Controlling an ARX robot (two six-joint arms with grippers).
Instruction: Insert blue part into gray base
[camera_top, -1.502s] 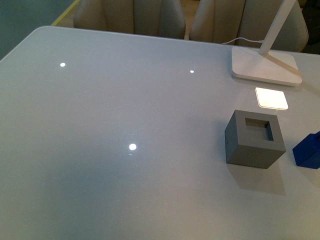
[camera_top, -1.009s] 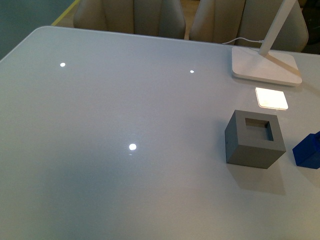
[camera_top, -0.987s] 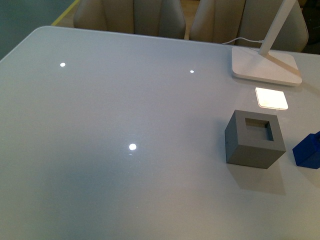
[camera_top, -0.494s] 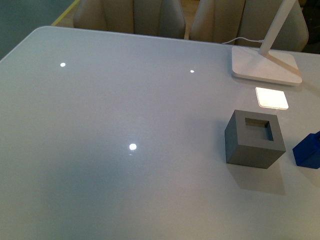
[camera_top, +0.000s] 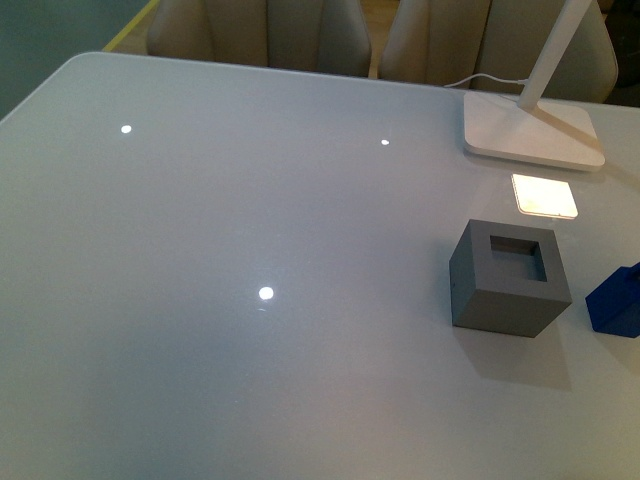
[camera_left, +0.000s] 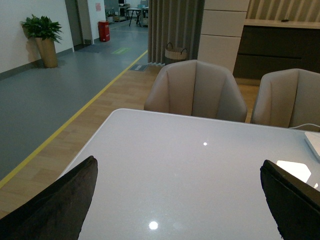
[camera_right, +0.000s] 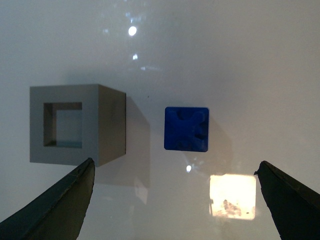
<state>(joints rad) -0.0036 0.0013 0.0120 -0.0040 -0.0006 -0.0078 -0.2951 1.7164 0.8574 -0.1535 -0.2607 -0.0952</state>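
Observation:
I will next grab the blue part by its notched top (camera_right: 186, 128) with my right gripper, so that it can fit the blue part into the gray base.
The gray base (camera_top: 509, 279), a matte cube with a square hole in its top, stands on the white table at the right. The blue part (camera_top: 616, 303) sits just right of it, cut off by the frame edge. In the right wrist view the gray base (camera_right: 75, 125) and the blue part (camera_right: 186, 128) lie apart on the table, seen from above. My right gripper (camera_right: 175, 200) is open and empty above them. My left gripper (camera_left: 180, 200) is open and empty over bare table. Neither arm shows in the front view.
A white lamp base (camera_top: 533, 133) with its arm and cable stands at the back right. A bright lamp reflection (camera_top: 544, 196) lies behind the gray base. Beige chairs (camera_top: 262, 35) stand beyond the far table edge.

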